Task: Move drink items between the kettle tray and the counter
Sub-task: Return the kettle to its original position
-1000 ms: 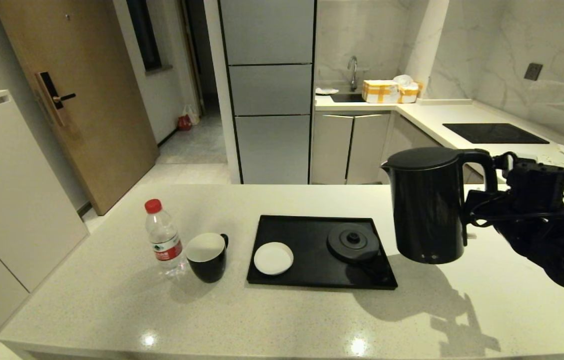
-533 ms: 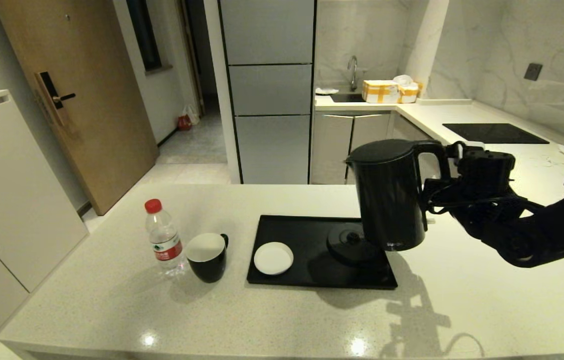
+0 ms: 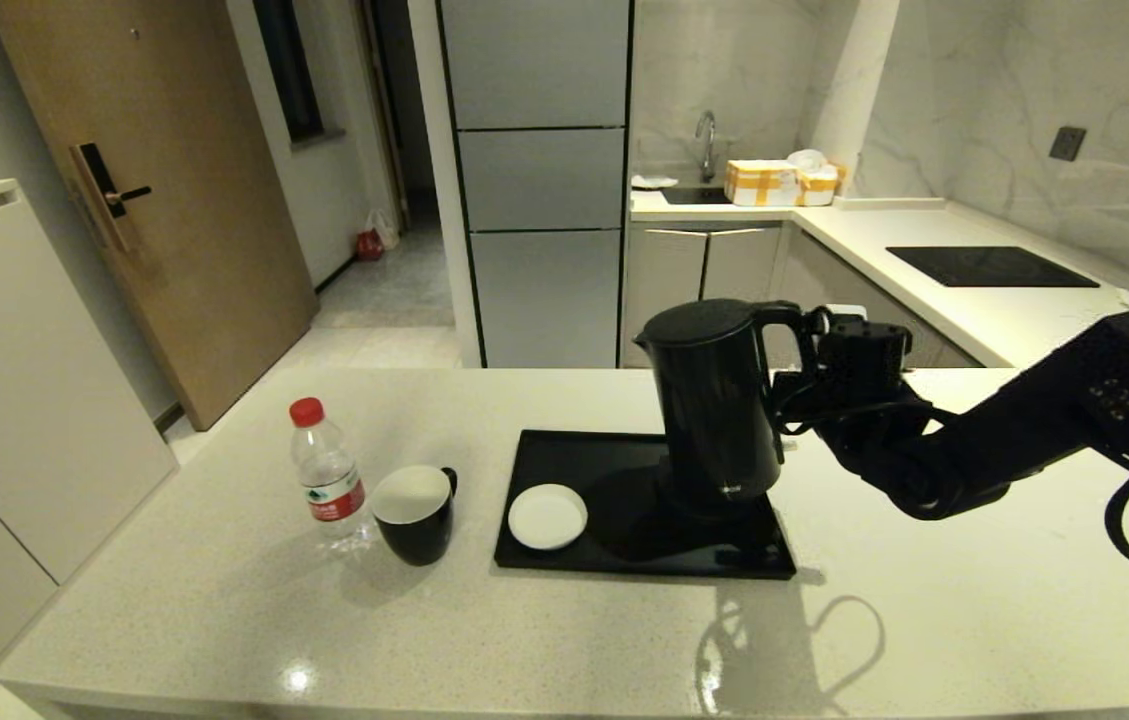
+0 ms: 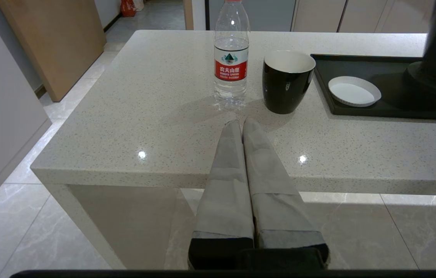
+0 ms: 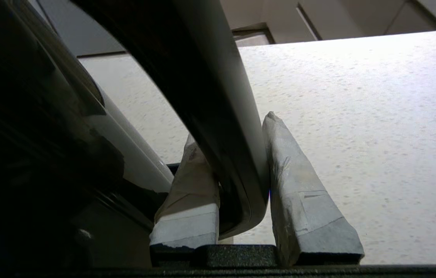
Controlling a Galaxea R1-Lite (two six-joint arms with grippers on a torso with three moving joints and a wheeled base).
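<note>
I should keep holding the kettle with my right gripper, because the kettle's lower edge [image 3: 728, 496] is hanging tilted above the black tray in the head view. I should lower the kettle about 6 cm first, and only then open my right gripper to let go.
The tall black kettle [image 3: 714, 400] is tilted over the right half of the black kettle tray [image 3: 614, 550] and hides the base disc; whether it rests on the disc or hovers just above, I cannot tell. My right gripper [image 3: 806, 345] is shut on the kettle's loop handle [image 5: 210, 96], one taped finger on each side [image 5: 302, 185]. The water bottle [image 3: 327, 480] and black mug [image 3: 416, 515] stand side by side on the counter [image 3: 524, 640], left of the tray. My left gripper [image 4: 241, 124] hangs shut and empty at the counter's front edge, short of the bottle [image 4: 231, 61] and mug [image 4: 287, 81].
A small white saucer [image 3: 547, 516] lies on the tray's left half. A doorway, cabinets and a sink counter lie beyond the far edge of the counter. To the left the counter ends above a tiled floor [image 4: 17, 231].
My right arm has carried the kettle leftward and down, from above the counter right of the tray to over the base disc, which is now covered. Bottle, mug and saucer have not moved.
</note>
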